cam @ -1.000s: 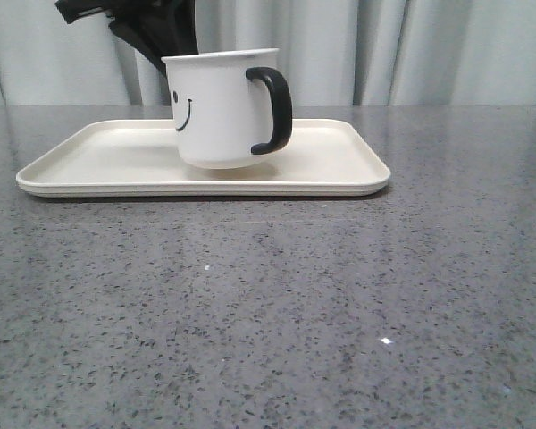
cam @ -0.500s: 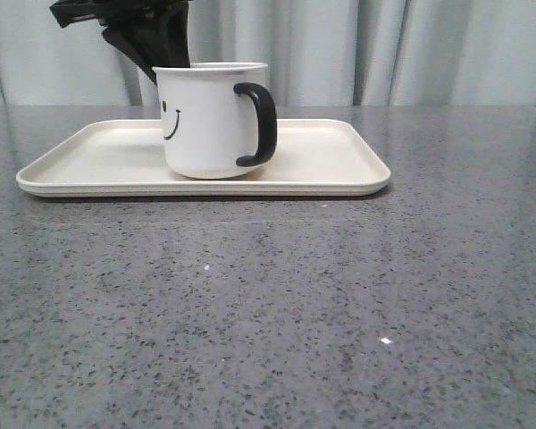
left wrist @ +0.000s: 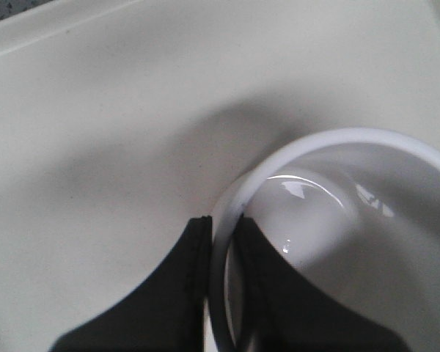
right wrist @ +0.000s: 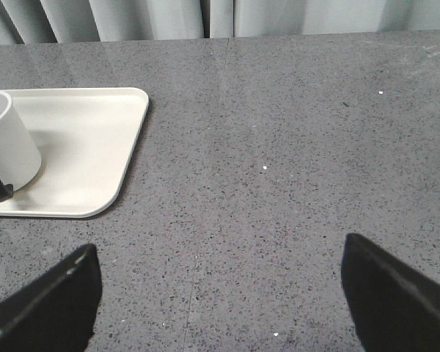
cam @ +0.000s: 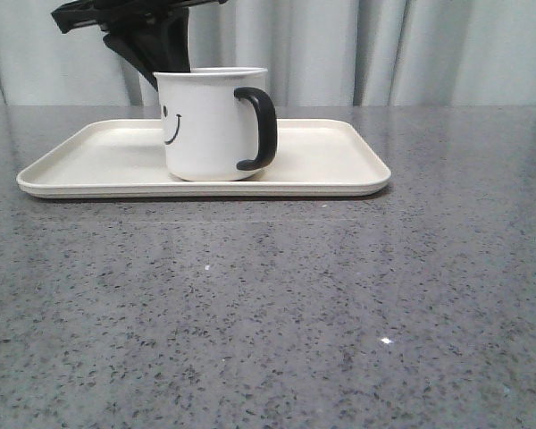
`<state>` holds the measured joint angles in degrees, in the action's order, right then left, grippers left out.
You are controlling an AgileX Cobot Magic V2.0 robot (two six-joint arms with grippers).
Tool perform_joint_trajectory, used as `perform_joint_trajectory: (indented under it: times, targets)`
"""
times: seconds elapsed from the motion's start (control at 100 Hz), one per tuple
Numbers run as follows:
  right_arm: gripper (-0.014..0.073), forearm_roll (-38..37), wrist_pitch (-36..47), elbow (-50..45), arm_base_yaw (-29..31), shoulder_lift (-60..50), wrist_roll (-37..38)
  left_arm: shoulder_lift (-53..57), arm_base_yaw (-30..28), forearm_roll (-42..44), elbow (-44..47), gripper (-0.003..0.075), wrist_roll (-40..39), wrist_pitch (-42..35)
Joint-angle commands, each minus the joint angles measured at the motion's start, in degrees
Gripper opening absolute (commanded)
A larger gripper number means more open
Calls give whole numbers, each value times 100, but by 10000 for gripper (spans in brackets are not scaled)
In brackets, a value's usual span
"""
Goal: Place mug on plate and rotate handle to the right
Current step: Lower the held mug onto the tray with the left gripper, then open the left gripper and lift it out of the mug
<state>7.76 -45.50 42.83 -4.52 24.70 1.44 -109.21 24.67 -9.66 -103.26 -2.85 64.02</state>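
I should release the white mug from my left gripper: its base rests on the cream plate, inside the plate's rim, so the mug would stand steady.
The white mug (cam: 210, 125) with the smiley face stands upright on the cream plate (cam: 89, 156), near its middle. Its black handle (cam: 259, 128) points right and slightly toward the camera. My left gripper (cam: 161, 61) comes down from behind and is shut on the mug's far-left rim. In the left wrist view the gripper (left wrist: 221, 224) has one finger inside the mug (left wrist: 330, 242) and one outside, over the plate (left wrist: 95, 147). My right gripper (right wrist: 218, 244) is open and empty above the bare table, right of the plate (right wrist: 88, 147); the mug (right wrist: 11, 143) shows at that view's edge.
The grey speckled table (cam: 268, 313) spreads in front of and to the right of the plate. Grey curtains (cam: 411, 49) hang behind the table. Nothing else stands on the table in view.
The mug has moved left and come down from a raised, slightly tilted hold to stand flat on the plate. The left gripper stays clamped on its rim.
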Motion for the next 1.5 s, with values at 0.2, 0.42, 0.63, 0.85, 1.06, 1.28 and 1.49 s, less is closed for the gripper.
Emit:
perform_joint_trajectory:
  times: [0.2, 0.42, 0.63, 0.85, 1.06, 1.28, 1.49]
  targets:
    - [656, 25, 518, 183, 6, 86, -49, 183, 67, -53, -136, 9, -56, -26]
    - [656, 25, 578, 183, 6, 86, -49, 183, 67, -53, -136, 293, -56, 42]
    - [656, 25, 584, 183, 6, 86, -49, 183, 67, -53, -187, 555, -56, 50]
    - [656, 25, 578, 183, 6, 86, -49, 483, 67, -29, -200, 557, -44, -50]
    - [656, 25, 578, 183, 6, 86, -49, 1116, 67, 327, -117, 554, -8, -260]
    - [656, 25, 568, 183, 6, 86, -49, 2269, 67, 683, 970, 526, -67, -885]
    - [656, 25, 410, 183, 6, 86, -49, 3806, 67, 966, 2967, 491, -396, -1999]
